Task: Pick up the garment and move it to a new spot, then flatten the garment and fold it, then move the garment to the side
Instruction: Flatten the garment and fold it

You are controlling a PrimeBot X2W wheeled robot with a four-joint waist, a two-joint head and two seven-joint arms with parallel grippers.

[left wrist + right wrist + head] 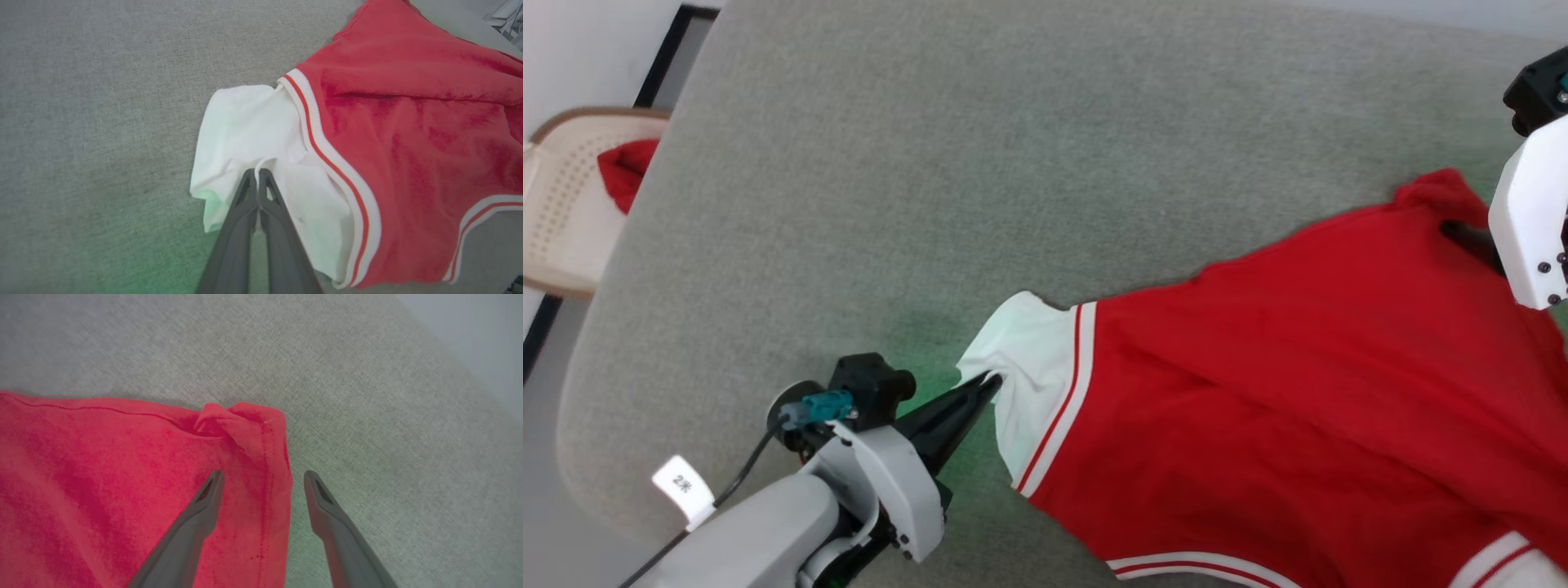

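My right gripper grabs its hem corner (1441, 189) next, to flatten and fold the garment (1290, 384).
The garment (1290, 384) is a red shirt with white sleeves and white-and-red striped trim, spread over the lower right of the grey surface. My left gripper (990, 380) is shut on the edge of its white sleeve (245, 130), a small fold of white cloth pinched between the tips (258, 173). At the shirt's far red corner (245, 424), my right gripper (263, 477) stands open, one finger over the cloth, the other over bare surface. In the head view the right gripper's fingers are mostly hidden behind its white wrist housing (1531, 220). No lettering shows on the shirt.
The grey fabric-covered surface (980, 180) stretches wide to the left and back. Beyond its left edge stands a beige plastic basket (564, 204) with a red cloth (627, 171) in it.
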